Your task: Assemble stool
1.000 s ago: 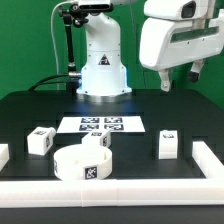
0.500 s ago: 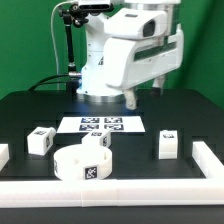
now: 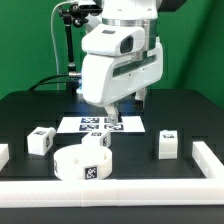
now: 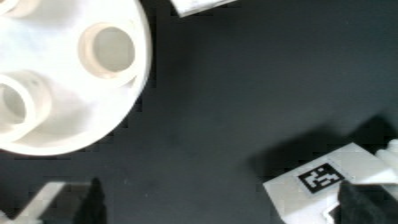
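My gripper is about to grab the seat disc by its round socket (image 4: 112,50). Then it can set the seat disc into the corner of the border bar.
The white round seat disc (image 3: 83,163) lies near the front of the black table, with a tag on its rim. One white leg (image 3: 40,140) stands to its left in the exterior view, one leg (image 3: 168,144) to its right, and a third leg (image 3: 101,141) just behind it. My gripper (image 3: 124,104) hangs above the marker board, behind the seat, open and empty. In the wrist view the seat (image 4: 63,70) shows three round sockets. A tagged leg (image 4: 329,180) lies close to one finger (image 4: 381,185), and nothing is between the fingers of the gripper (image 4: 222,212).
The marker board (image 3: 100,125) lies flat in front of the robot base (image 3: 103,75). A long white border rail (image 3: 110,190) runs along the table's front, with short pieces at the left (image 3: 3,153) and right (image 3: 205,155).
The arm has swung from the exterior view's right to the centre and come lower, over the marker board. The stool parts have not moved.
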{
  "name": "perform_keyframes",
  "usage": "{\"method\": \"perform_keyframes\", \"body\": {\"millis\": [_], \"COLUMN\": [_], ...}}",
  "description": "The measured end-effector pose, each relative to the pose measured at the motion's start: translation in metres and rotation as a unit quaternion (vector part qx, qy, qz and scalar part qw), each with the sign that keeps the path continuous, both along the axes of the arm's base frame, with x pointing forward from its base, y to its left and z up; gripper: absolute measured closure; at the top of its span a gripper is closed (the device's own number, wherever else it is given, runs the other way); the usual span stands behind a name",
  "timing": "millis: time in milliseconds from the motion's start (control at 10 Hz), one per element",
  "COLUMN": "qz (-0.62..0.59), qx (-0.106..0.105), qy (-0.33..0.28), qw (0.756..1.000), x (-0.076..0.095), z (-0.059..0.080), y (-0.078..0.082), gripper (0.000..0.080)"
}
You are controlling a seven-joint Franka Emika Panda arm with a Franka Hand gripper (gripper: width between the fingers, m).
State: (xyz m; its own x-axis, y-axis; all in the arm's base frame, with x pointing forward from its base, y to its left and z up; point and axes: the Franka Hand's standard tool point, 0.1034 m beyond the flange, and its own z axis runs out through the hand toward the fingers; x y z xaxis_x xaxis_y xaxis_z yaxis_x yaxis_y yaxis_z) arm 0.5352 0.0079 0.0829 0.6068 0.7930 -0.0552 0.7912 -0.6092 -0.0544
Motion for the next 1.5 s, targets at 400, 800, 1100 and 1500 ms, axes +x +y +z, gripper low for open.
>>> {"method": "perform_keyframes", "body": {"millis": [400, 800, 1100, 1500], "qz": [0.034, 0.02, -0.001, 0.0], "qx": [0.005, 0.004, 0.003, 0.006], "qy": [-0.002, -0.005, -0.003, -0.005], "qw": [0.999, 1.0, 1.0, 1.0], "x": [-0.002, 0.0, 0.002, 0.006], "z": [-0.029, -0.032, -0.048, -0.064], "y": [-0.05, -0.052, -0.051, -0.051], "gripper": [0.015, 0.015, 0.015, 0.015]}}
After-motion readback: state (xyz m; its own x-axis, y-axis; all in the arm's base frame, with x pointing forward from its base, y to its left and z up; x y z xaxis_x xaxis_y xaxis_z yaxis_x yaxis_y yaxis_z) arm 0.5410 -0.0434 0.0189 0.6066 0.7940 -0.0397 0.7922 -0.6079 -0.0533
